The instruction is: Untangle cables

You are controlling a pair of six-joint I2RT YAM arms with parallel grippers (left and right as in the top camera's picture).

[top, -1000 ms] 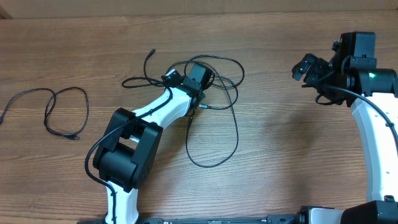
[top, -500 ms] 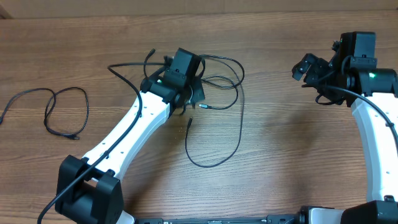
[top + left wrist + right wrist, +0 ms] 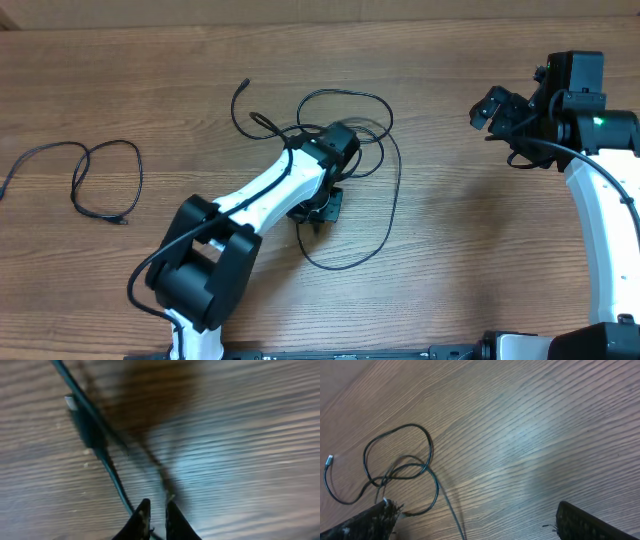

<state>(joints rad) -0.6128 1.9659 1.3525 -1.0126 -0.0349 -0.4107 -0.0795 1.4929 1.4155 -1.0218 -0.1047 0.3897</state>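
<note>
The cable needs to come free of the others, so my left gripper will next grab it just behind its plug (image 3: 112,474) at the front edge of the tangle.
Several thin black cables (image 3: 352,128) lie looped over one another at the table's middle, with a long loop (image 3: 352,262) trailing toward the front. My left gripper (image 3: 322,208) is low at the tangle's front edge. In the left wrist view its fingers (image 3: 157,510) are almost together with a cable (image 3: 112,475) running between them; a plug (image 3: 82,422) lies just ahead. My right gripper (image 3: 490,105) is open and empty, raised at the far right, well apart from the tangle. The right wrist view shows the fingers (image 3: 480,520) wide apart and cable loops (image 3: 400,460) beyond them.
A separate black cable (image 3: 100,172) lies in loose loops at the table's left side. The table (image 3: 460,240) is brown wood. The white right arm (image 3: 600,230) stands along the right edge, and the left arm's base (image 3: 200,270) is at the front.
My left gripper has swung from the tangle's back left to its front edge, and the cable loops have shifted with it. The right arm has not moved.
</note>
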